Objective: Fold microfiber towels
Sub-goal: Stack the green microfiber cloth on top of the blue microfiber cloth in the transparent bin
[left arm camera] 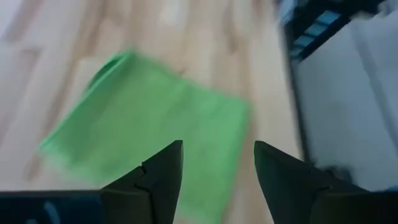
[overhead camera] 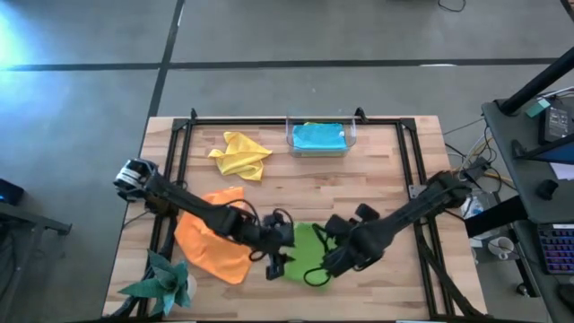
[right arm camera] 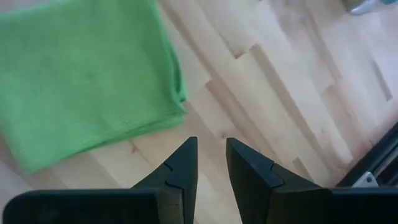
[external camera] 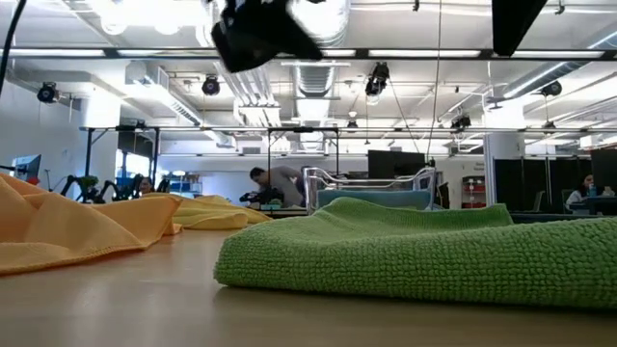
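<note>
My left gripper is to grab the lime green towel [left arm camera: 161, 127] by its edge [left arm camera: 232, 165] next, so that it can carry the already folded towel to the clear bin together with my right gripper.
A folded lime green towel [overhead camera: 303, 253] lies flat on the table near its front edge; it also shows in the low view [external camera: 415, 253]. My left gripper [overhead camera: 276, 258] hovers open over the towel's left part, and the towel shows beyond its fingers in the left wrist view [left arm camera: 149, 118]. My right gripper [overhead camera: 326, 264] stands at the towel's right edge, its fingers a little apart over bare wood beside a towel corner [right arm camera: 177, 102]. An orange towel [overhead camera: 213, 240] lies crumpled to the left. A yellow towel [overhead camera: 240, 154] lies crumpled farther back. The darker green towel is out of view.
A blue towel [overhead camera: 318, 136] lies in a clear box [overhead camera: 291, 135] at the table's far edge. A teal spiky potted plant [overhead camera: 163, 280] stands at the near left corner. A black frame [overhead camera: 269, 119] runs around the table. Bare wood [overhead camera: 359, 188] lies between the towels.
</note>
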Controlling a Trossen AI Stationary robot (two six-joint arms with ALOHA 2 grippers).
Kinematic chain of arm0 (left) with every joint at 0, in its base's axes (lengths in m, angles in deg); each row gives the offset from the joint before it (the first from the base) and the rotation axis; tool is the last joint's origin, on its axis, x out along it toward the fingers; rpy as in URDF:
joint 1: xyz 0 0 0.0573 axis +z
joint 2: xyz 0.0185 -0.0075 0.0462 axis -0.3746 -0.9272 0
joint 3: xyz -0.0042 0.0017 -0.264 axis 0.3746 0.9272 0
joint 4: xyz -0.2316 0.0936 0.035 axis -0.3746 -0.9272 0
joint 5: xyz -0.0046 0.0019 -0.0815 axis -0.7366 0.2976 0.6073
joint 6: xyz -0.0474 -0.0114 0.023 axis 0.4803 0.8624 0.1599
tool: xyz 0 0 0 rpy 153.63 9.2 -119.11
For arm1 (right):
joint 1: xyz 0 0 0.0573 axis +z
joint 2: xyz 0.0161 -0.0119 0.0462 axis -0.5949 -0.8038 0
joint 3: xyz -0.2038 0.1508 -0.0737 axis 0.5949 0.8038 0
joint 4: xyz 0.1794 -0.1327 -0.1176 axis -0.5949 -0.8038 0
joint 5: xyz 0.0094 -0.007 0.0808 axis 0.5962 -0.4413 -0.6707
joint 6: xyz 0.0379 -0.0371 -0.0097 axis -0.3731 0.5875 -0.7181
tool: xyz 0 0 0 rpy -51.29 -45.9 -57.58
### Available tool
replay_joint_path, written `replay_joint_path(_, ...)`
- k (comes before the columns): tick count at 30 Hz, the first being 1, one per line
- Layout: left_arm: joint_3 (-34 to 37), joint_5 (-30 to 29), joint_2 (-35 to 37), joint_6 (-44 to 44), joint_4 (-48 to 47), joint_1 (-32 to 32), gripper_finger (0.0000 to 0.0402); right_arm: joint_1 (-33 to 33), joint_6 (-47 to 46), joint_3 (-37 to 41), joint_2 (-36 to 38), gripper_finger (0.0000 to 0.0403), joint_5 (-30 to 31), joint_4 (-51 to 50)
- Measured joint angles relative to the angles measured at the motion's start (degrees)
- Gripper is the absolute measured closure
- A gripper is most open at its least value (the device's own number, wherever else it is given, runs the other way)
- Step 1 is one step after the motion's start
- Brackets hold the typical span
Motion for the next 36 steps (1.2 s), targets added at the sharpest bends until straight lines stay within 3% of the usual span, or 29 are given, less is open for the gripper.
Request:
replay_joint_path(5,2.42,-0.36,-4.12,4.57,11.02,-1.63,0.0219,0.0,-3.78,2.43,4.99,0.0323,2.85,0.18)
replay_joint_path(9,3.02,-0.45,-7.37,8.29,13.52,-1.82,0.0219,0.0,-5.18,3.57,8.27,0.0329,4.98,0.45)
replay_joint_path(18,3.2,0.34,-14.15,14.63,11.94,-2.55,0.0219,0.0,-6.12,5.9,9.5,0.0332,5.34,2.12)
replay_joint_path(25,2.89,0.51,-16.53,14.2,6.93,-2.3,0.0234,0.0,-7.38,9.73,9.34,0.0331,5.22,3.48)
replay_joint_path(31,2.92,0.56,-16.03,0.74,1.8,-1.64,0.0271,0.14,-7.62,12.85,9.33,0.0334,4.71,6.71)
replay_joint_path(36,2.96,0.6,-15.08,-21.66,-4.24,-0.3,0.0296,0.63,-8.11,14.73,9.33,0.0332,4.65,7.43)
